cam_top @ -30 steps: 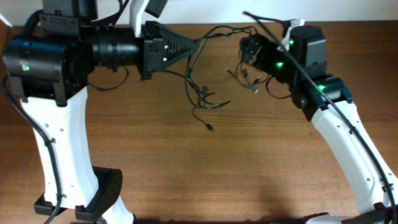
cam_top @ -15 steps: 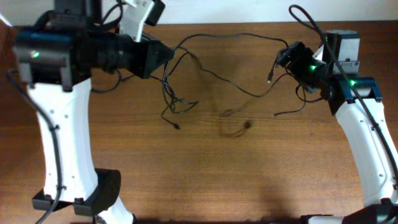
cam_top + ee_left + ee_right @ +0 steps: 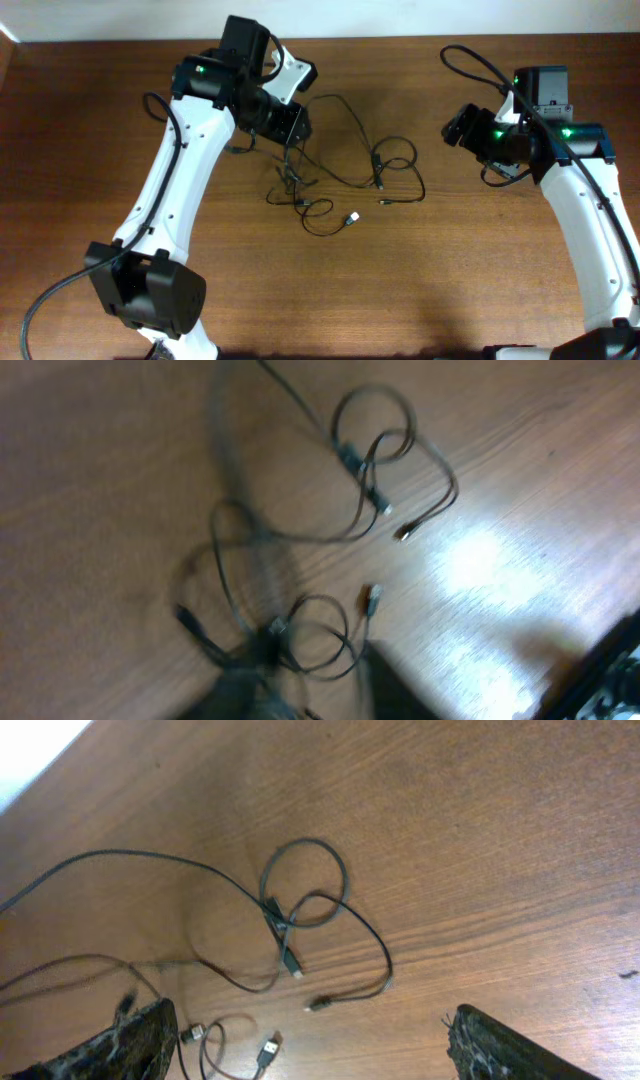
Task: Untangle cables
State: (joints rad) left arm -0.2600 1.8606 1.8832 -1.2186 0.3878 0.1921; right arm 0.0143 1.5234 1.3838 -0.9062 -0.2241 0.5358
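The trailing loops should stay free to untangle, so the robot's left gripper will next grab a piece of the cables at the small knot (image 3: 293,186) (image 3: 246,654).
The cables (image 3: 292,188) lie loose on the wooden table (image 3: 400,290), a small knot at the left and open loops (image 3: 398,150) trailing right, with a white-tipped plug (image 3: 352,217) in front. My left gripper (image 3: 297,128) hovers just behind the knot. In the blurred left wrist view its fingers stand apart around the knot (image 3: 312,660), with a strand of the cables (image 3: 355,460) bunched at the left fingertip (image 3: 250,675). My right gripper (image 3: 452,127) is open, off to the right of the loops. The right wrist view shows the cables (image 3: 283,925) beyond my wide-open right gripper (image 3: 312,1015), nothing between the fingers.
A thick black arm cable (image 3: 480,65) arcs above the right arm. The left arm's base (image 3: 150,300) sits at the front left. The table's back edge meets a white wall (image 3: 100,20).
The cables, stretched in the air between both grippers a second ago, now lie on the table. The right gripper has let go and pulled right. The left arm has lowered over the knot, jaws parting.
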